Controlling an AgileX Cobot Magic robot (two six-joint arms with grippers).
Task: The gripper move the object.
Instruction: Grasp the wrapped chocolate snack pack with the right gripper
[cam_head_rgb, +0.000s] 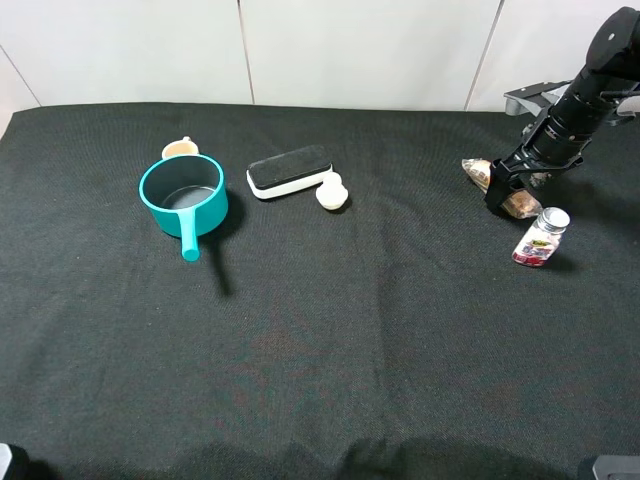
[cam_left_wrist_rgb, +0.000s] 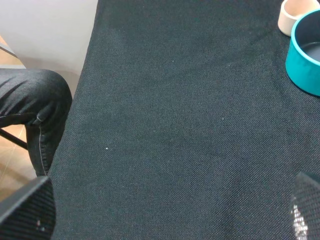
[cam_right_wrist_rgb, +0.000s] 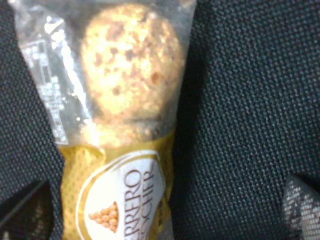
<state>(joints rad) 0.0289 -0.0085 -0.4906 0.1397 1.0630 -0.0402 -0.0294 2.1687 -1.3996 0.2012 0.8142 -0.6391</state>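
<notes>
The robot's right gripper should close on the packet now: its fingers are beside the packet's gold label, low at the black cloth, so closing now would hold the packet.
The object is a clear packet of tan and brown snack balls with a gold label (cam_right_wrist_rgb: 125, 100). It lies on the black cloth at the far right of the exterior high view (cam_head_rgb: 477, 172). My right gripper (cam_head_rgb: 508, 196) is down over the packet's middle and is open. In the right wrist view (cam_right_wrist_rgb: 165, 210) its fingers stand wide apart on either side of the packet and do not touch it. My left gripper (cam_left_wrist_rgb: 167, 215) is open and empty over bare cloth. Only its two fingertips (cam_left_wrist_rgb: 27, 210) show, and it is almost out of the exterior high view.
A small clear bottle with a silver cap (cam_head_rgb: 541, 238) stands just in front of the packet. A teal pot (cam_head_rgb: 183, 195) with a beige cup (cam_head_rgb: 180, 149) behind it stands at the left. A black-and-white eraser (cam_head_rgb: 288, 171) and a white lump (cam_head_rgb: 332, 192) lie mid-table. A person's leg (cam_left_wrist_rgb: 30, 110) is beside the table edge.
</notes>
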